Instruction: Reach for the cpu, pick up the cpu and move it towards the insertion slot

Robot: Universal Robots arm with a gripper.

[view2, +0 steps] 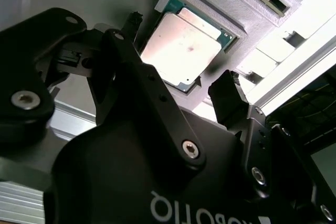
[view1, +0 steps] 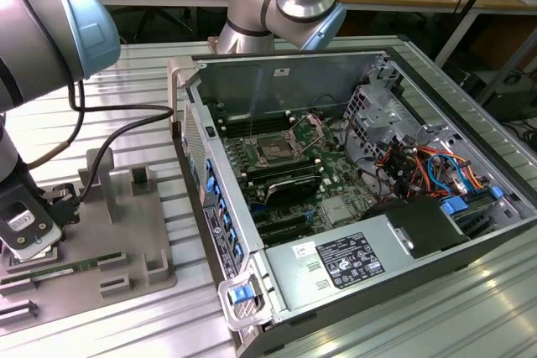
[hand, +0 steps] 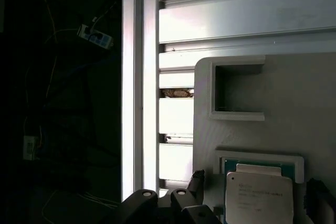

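Note:
The gripper's open fingers reach down beside both sides of the CPU (hand: 259, 198) in the grey tray (hand: 299, 103). The gripper is ready and needs to close on the CPU.
The cpu (view2: 184, 45), a silvery square chip with a thin green rim, lies flat in a recess of the grey tray (view1: 126, 241) at the exterior view's left. It also shows in the first wrist view as the cpu (hand: 259, 198). My gripper (view2: 179, 52) hovers right over it, open, with one black finger (view2: 134, 22) on one side of the chip and the other finger (view2: 227, 87) on the opposite side, neither visibly touching it. The insertion slot (view1: 275, 150) is the dark square socket on the green motherboard inside the open computer case, well off to the exterior view's right.
The case wall (view1: 197, 165) stands between the tray and the socket. A memory stick (view1: 42, 272) lies on the tray near the cpu, beside raised grey posts (view1: 101, 173). A black cable (view1: 117, 144) runs to the wrist. The tray rests on a slotted aluminium table (view1: 151, 98).

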